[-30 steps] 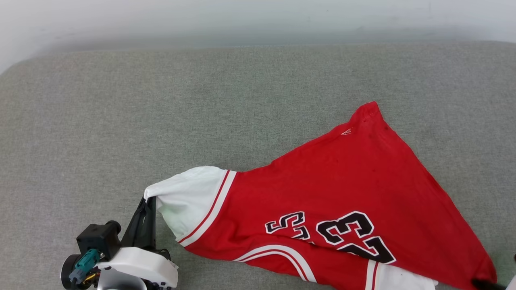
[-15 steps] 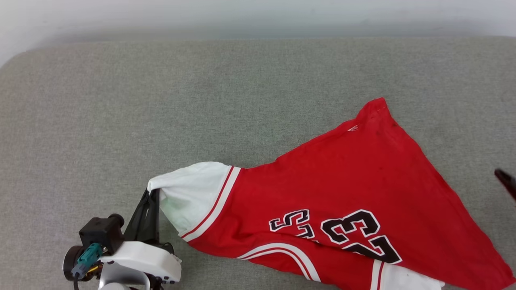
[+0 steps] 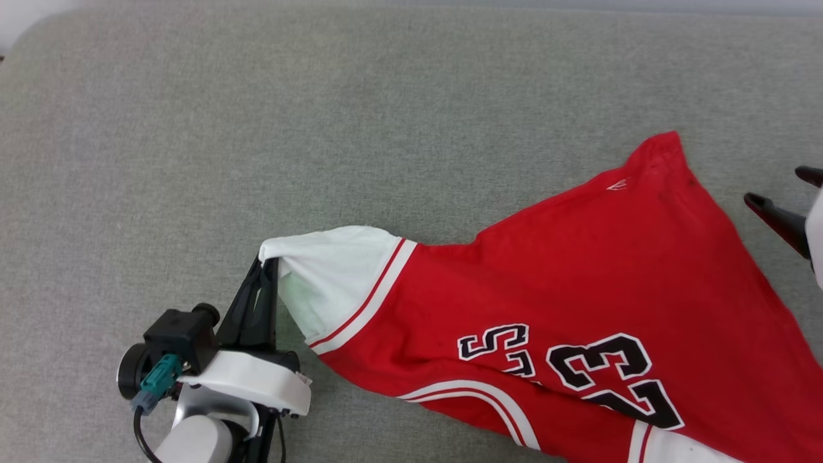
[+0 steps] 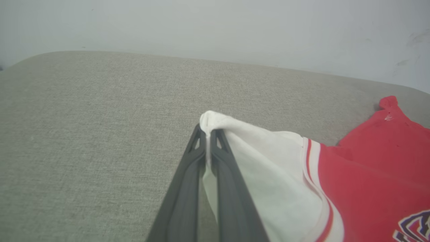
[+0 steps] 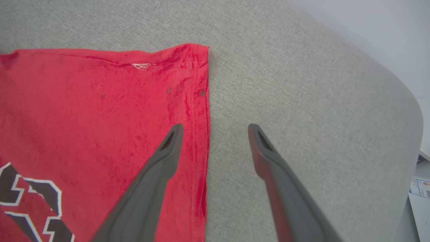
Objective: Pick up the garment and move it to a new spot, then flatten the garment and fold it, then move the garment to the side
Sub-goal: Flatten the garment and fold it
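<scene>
The garment [image 3: 578, 276] still lies creased on the cushion, so my right gripper next grabs its red hem corner [image 3: 665, 146], where the hem puckers up.
The garment [image 3: 578, 276], a red T-shirt with white sleeves and black numerals, lies spread and skewed on the grey cushion [image 3: 321, 128]. My left gripper [image 3: 267, 263] is shut on the tip of its white sleeve [image 3: 334, 270], pinching the cloth slightly above the surface; the left wrist view shows that sleeve [image 4: 262, 158] caught between the left gripper [image 4: 208, 129] fingers. My right gripper [image 3: 775, 185] stands open by the shirt's far right edge, near the hem corner with the tiny white logo [image 3: 617, 185]. In the right wrist view the right gripper [image 5: 215, 127] straddles the hem edge of the garment [image 5: 84, 101]. Its left finger is over red fabric and its right finger over bare cushion.
The grey cushion stretches wide to the left and back of the shirt. A pale wall [image 4: 215, 27] rises behind it. The cushion's rounded right edge [image 5: 403, 101] drops off, with a white box [image 5: 420, 195] beyond it.
The head camera has tilted down. My right gripper left the shirt's lower right corner and moved up along its right edge, now open. The left gripper keeps its hold on the sleeve.
</scene>
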